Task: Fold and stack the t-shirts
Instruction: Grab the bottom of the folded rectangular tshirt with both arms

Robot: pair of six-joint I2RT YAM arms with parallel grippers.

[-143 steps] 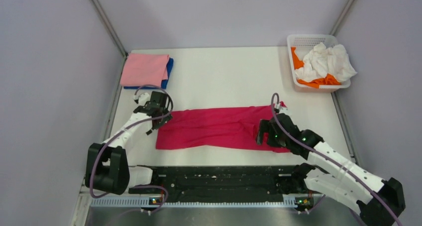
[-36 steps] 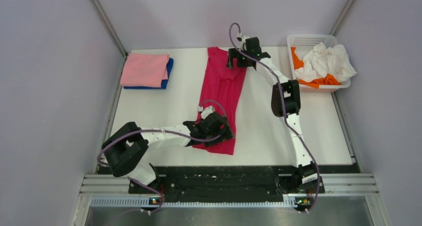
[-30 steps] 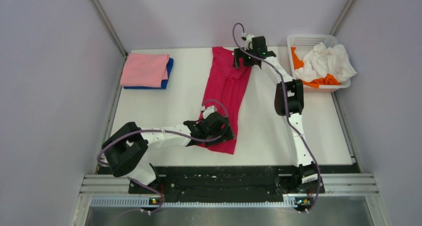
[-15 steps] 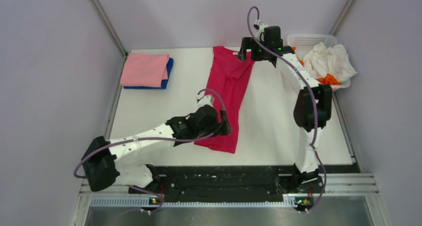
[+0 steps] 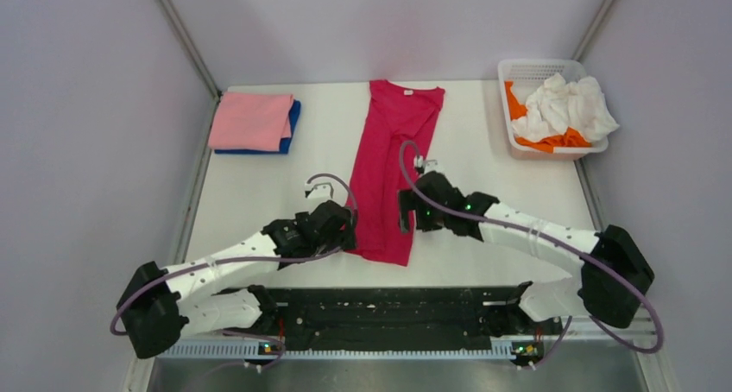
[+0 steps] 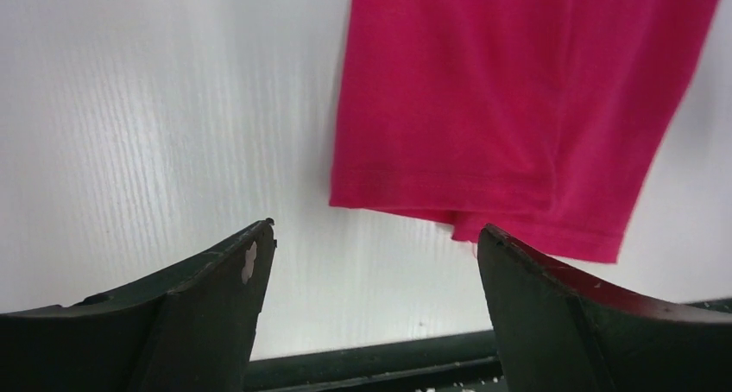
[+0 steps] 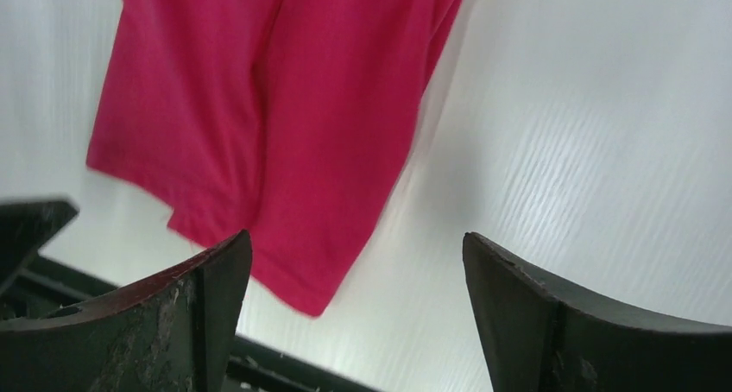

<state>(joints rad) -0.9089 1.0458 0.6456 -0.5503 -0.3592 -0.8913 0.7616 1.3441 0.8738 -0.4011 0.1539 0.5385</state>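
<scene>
My right gripper will next grab the crimson-red t-shirt by its hem corner (image 5: 407, 263), opposite my left gripper, to fold the hem toward the neck (image 5: 408, 91).
The crimson-red t-shirt (image 5: 390, 163) lies in a long strip down the table's middle, neck at the far edge, hem near the front. Its hem shows in the left wrist view (image 6: 509, 107) and the right wrist view (image 7: 285, 107). My left gripper (image 5: 343, 230) is open and empty, just left of the hem (image 6: 376, 237). My right gripper (image 5: 404, 212) is open and empty, at the hem's right side (image 7: 356, 245). A folded light pink t-shirt (image 5: 252, 120) lies on a blue t-shirt (image 5: 294, 116) at the far left. White t-shirts (image 5: 565, 105) and an orange t-shirt (image 5: 515, 100) sit crumpled in the basket.
The white mesh basket (image 5: 511, 71) stands at the far right corner. The black rail (image 5: 380, 310) runs along the table's front edge, close below both grippers. Grey walls close in the table on the left, back and right.
My right gripper let go of the shirt's neck end and swung back from the far edge to the hem's right side. My left gripper moved right, over the shirt, then drew back left to the hem's left side.
</scene>
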